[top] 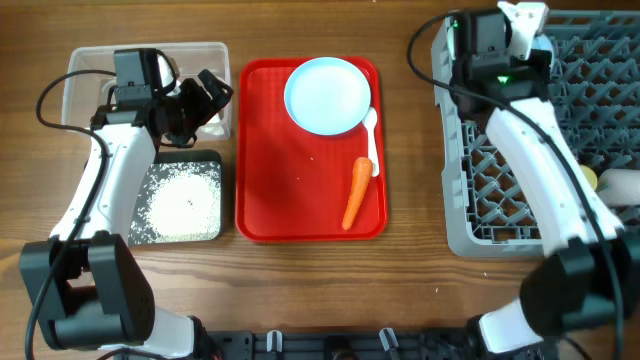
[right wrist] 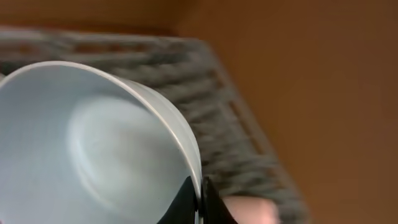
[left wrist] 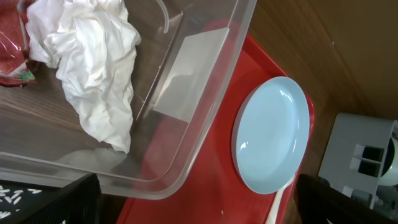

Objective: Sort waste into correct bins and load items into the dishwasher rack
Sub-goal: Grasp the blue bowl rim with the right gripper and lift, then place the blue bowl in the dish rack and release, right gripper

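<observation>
My right gripper, by the rack's far edge, must keep holding the light blue bowl and should lower it about 7 cm first, until it rests on the tray-side slats. It's too early to let go.
My right gripper (right wrist: 200,199) is shut on the rim of a light blue bowl (right wrist: 87,149), held over the far corner of the grey dishwasher rack (top: 470,200). In the overhead view this gripper (top: 525,25) sits at the rack's far edge. My left gripper (top: 210,105) hangs open and empty over the near right corner of the clear tub (left wrist: 205,124). Crumpled white paper (left wrist: 93,68) and a red wrapper (left wrist: 12,56) lie in the tub. On the red tray (top: 270,200) are the light blue plate (top: 328,95), the white spoon (top: 373,140) and the orange carrot (top: 355,192).
The black tray (top: 212,160) in front of the tub holds white rice grains (top: 185,200). A pale pink shape (right wrist: 249,211) shows inside the rack just under the bowl. Two pale cup-like things (top: 610,182) sit at the rack's right edge.
</observation>
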Motion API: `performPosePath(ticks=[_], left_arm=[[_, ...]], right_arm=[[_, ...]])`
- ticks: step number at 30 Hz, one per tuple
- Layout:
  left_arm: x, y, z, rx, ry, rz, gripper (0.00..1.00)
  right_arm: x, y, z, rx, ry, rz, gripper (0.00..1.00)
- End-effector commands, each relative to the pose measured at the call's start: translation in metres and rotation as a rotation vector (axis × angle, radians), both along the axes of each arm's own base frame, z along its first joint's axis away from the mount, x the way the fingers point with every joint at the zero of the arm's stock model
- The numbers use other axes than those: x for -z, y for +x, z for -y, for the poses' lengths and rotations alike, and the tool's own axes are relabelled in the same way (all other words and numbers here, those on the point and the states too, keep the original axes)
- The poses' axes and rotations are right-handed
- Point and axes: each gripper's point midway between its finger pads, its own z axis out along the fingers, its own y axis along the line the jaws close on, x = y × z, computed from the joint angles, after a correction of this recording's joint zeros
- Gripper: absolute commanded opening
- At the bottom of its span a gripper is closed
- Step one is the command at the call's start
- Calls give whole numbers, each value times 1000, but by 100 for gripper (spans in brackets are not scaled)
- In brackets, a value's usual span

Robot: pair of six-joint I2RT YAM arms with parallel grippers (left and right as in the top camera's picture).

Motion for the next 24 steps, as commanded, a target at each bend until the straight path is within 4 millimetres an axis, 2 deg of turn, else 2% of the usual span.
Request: performPosePath(ticks=[1,3,9,15,20,24], left_arm=[[-3,1,-2,12,15,14,100],[-3,1,-2,12,15,14,100],[-3,1,-2,12,15,14,100],[-3,1,-2,12,15,15,100],[-3,1,-2,12,15,15,100],[-3,1,-2,12,15,15,100]], right_arm=[[-7,-11,17,136,-345,-215,4],[10,-5,14,104,-383,-327,5],[31,3,6,69,-409,-409,4],[60,10,-23,-74,-309,-449,4],[65,12,-30,-93,-300,-449,4],[50,7,-23,-29,-376,-428,5]])
